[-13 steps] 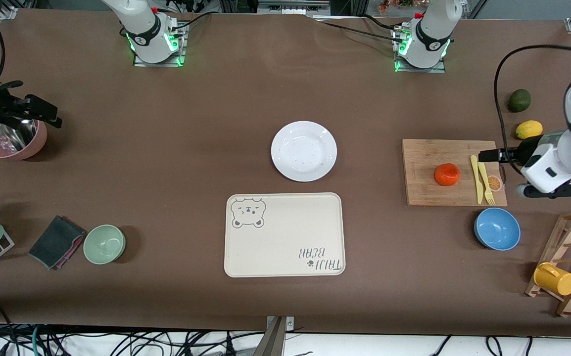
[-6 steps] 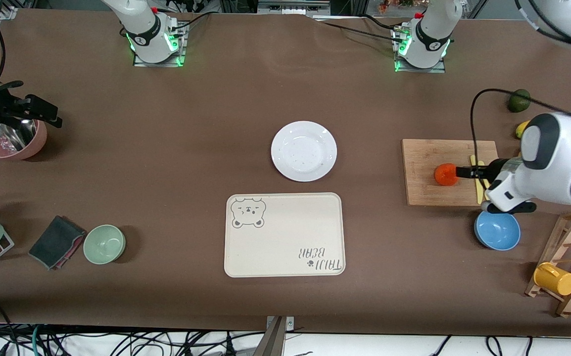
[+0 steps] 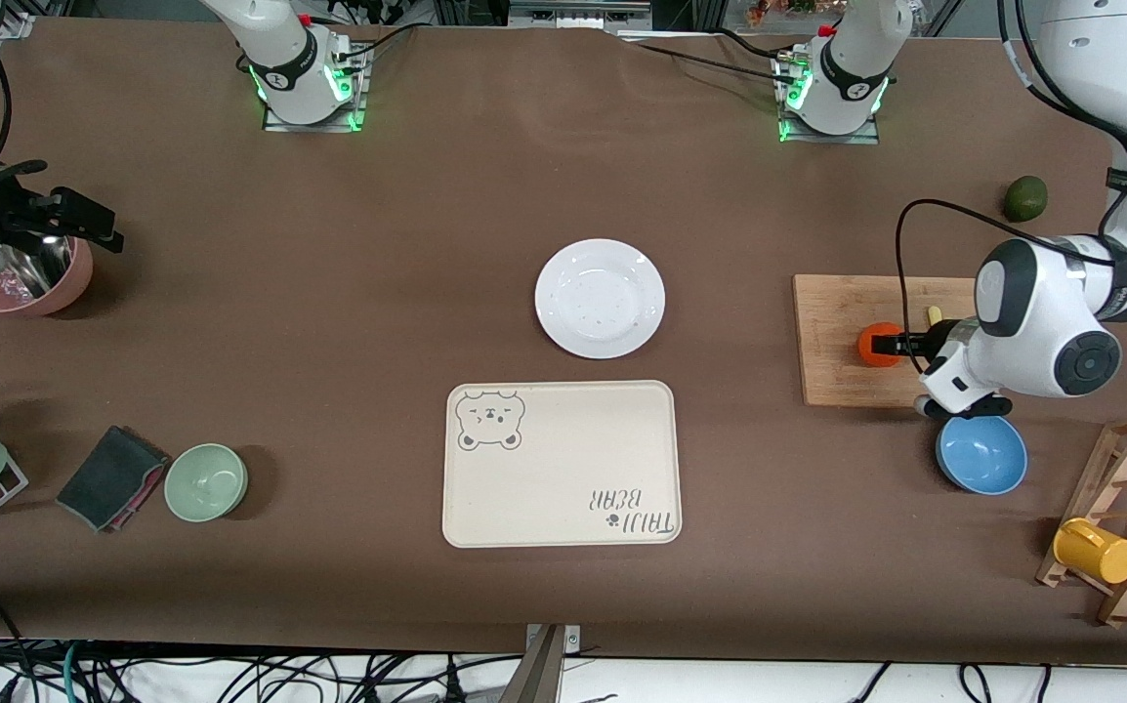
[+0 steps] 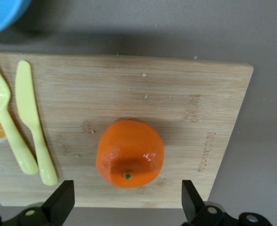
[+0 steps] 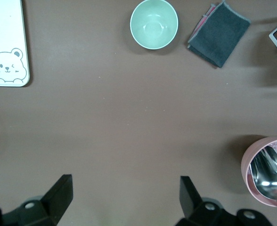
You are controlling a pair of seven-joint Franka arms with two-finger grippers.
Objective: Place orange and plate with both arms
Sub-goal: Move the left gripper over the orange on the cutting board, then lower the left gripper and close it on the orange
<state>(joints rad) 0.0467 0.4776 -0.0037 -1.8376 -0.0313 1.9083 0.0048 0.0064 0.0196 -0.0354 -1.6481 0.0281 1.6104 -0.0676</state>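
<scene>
The left gripper grabs the orange by its rounded sides next, to place the orange (image 3: 866,350) on the white plate (image 3: 600,298).
The orange (image 3: 866,350) lies on a wooden cutting board (image 3: 837,303) toward the left arm's end of the table. My left gripper (image 3: 888,344) hangs over it, open and empty. In the left wrist view the orange (image 4: 130,153) sits just ahead of the gap between the spread fingers (image 4: 62,201) of the left gripper (image 4: 126,205), untouched. The white plate (image 3: 600,298) lies mid-table, just farther from the front camera than the bear-print tray (image 3: 563,469). My right gripper (image 3: 95,223) waits open and empty beside a pink bowl (image 3: 26,283); its wrist view shows the gripper (image 5: 124,197) over bare table.
A yellow-green knife (image 4: 32,120) and fork (image 4: 2,117) lie on the board beside the orange. A blue bowl (image 3: 981,457) sits just nearer the front camera than the board. Also here: a dark green fruit (image 3: 1024,198), a rack with a yellow mug (image 3: 1096,552), a green bowl (image 3: 206,481), a dark cloth (image 3: 112,476).
My left arm has lowered its open gripper over the cutting board toward the orange. It now hides the lemon. The right arm has not moved.
</scene>
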